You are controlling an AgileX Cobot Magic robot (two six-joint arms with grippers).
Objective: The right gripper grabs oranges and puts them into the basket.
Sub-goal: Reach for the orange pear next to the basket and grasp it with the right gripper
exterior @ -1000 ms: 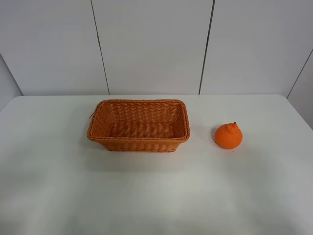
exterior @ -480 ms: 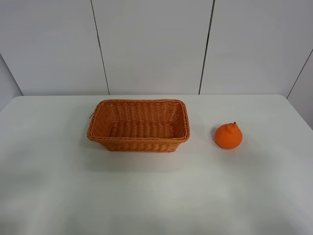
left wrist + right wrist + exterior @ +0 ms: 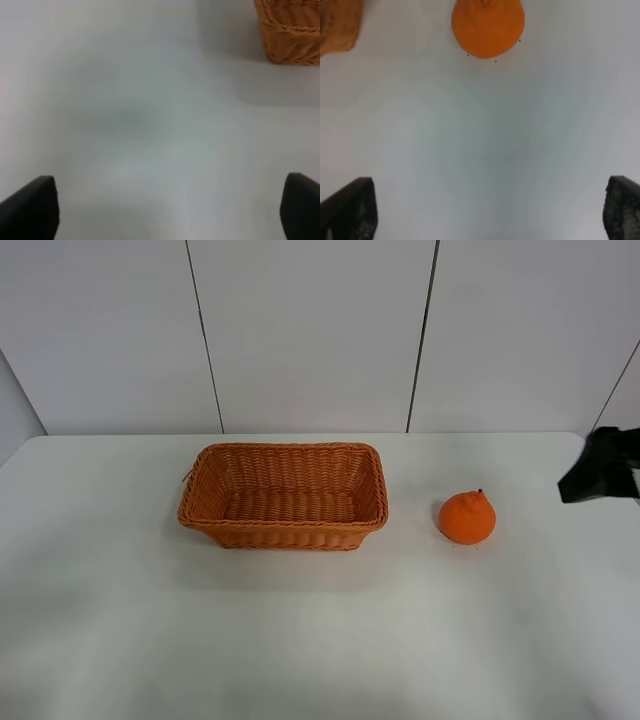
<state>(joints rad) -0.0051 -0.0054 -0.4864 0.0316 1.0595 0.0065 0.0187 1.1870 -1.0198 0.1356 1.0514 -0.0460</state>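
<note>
My right gripper will next put the orange point(image 3: 466, 517) into the wicker basket point(image 3: 283, 527), so it will grab the orange by its round sides.
The orange point(image 3: 466, 517) sits on the white table to the right of the wicker basket point(image 3: 283, 527), apart from it. The basket is empty. My right gripper point(image 3: 598, 467) shows as a black shape at the right edge of the exterior view, above the table and right of the orange. In the right wrist view the right gripper point(image 3: 486, 202) is open and empty, with the orange point(image 3: 488, 27) ahead of it and a basket corner point(image 3: 337, 25) beside it. My left gripper point(image 3: 165, 202) is open and empty over bare table, with the basket's corner point(image 3: 290, 30) ahead.
The white table point(image 3: 300, 640) runs back to a grey panelled wall point(image 3: 310, 330). Nothing else stands on the table.
My right gripper has come into the exterior view at the right edge. The orange and basket have not moved.
</note>
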